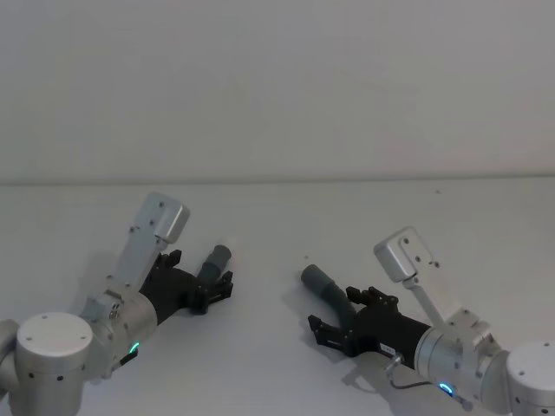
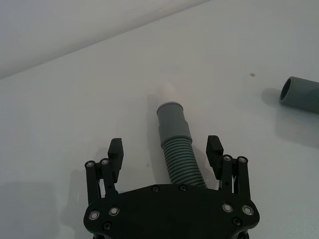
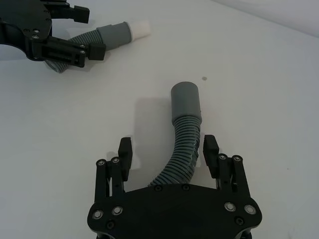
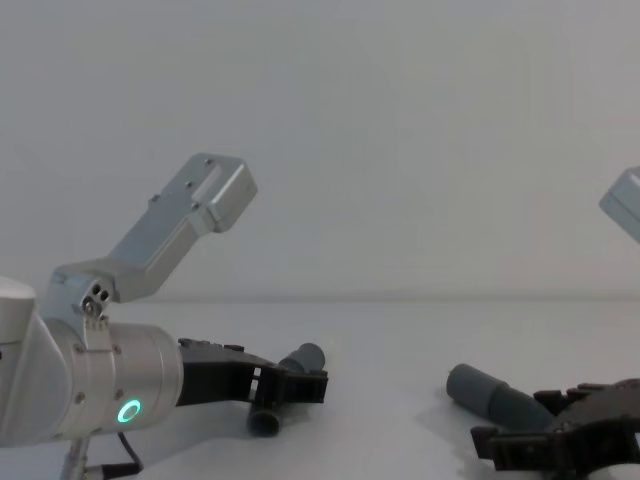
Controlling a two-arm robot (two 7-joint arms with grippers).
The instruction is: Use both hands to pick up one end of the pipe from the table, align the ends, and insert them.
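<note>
The short pipe piece's white tip has to stay free to insert. My left gripper will pick up its ribbed part point(image 2: 183, 162).
Two pieces of the pipe lie on the white table point(image 1: 277, 217). The left piece has a grey cuff point(image 2: 173, 119) with a narrow white tip point(image 2: 167, 92). My left gripper point(image 2: 165, 147) is open and straddles that piece's ribbed part point(image 2: 182, 162), both fingers clear of it. In the head view the left gripper point(image 1: 201, 273) sits at the lower left, the cuff point(image 1: 218, 257) poking out ahead of it. My right gripper point(image 3: 167, 147) is open too, straddling the curved ribbed hose point(image 3: 185, 149) of the other piece, behind its plain grey cuff point(image 3: 186, 102). The two ends point toward each other across a gap.
Bare white table surface lies between the two pieces and beyond them up to a plain wall. A small dark speck point(image 3: 204, 78) marks the table near the right piece's cuff.
</note>
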